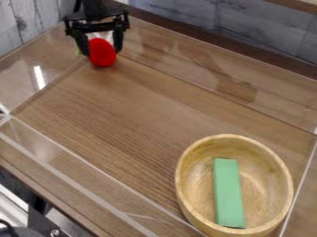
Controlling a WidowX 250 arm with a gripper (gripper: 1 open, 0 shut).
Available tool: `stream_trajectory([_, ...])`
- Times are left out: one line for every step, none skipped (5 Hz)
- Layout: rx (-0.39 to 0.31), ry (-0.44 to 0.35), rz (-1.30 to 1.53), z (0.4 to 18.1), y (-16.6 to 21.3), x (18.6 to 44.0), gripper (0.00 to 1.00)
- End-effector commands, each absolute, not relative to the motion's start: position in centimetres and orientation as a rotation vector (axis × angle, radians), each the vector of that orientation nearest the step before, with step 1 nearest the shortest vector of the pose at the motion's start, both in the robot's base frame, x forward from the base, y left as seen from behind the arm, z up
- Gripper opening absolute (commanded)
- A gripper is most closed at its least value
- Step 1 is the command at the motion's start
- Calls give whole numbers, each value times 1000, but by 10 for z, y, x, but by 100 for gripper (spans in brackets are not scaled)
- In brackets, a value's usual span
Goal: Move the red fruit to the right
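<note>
My gripper is to grab the red fruit by its round upper part (102, 45) next, and then it needs to carry the red fruit across the table.
The red fruit (102, 54) lies on the wooden table at the far left, a small round bright-red piece with a pale green stub on its left. My gripper (99, 42) hangs directly over it with its black fingers open, one on each side of the fruit's upper part. The fingers straddle the fruit without closing on it.
A wooden bowl (198, 162) sits at the near right and holds a flat green rectangular block (228, 192). Clear plastic walls (37, 79) edge the table on the left, front and right. A grey plank wall runs behind.
</note>
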State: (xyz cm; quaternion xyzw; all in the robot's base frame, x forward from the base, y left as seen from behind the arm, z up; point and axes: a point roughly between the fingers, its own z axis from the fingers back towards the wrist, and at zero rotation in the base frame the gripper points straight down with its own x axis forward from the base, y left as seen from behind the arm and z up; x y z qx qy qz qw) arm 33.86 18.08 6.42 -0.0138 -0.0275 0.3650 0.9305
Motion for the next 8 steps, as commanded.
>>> stream_trajectory([-8,-152,791,87,185,349,100])
stream_trajectory([-9,-161,767,76,184,357,100])
stream_trajectory([-11,-171,742,66,185,364,100])
stream_trajectory([-13,-184,756,65,177,366,100])
stream_trajectory([-15,-184,781,67,174,363,0])
stream_trajectory([-50,-192,802,87,165,362,0])
stream_trajectory([-96,-192,766,100,139,353,0])
stream_trajectory([-133,-181,686,104,99,347,0])
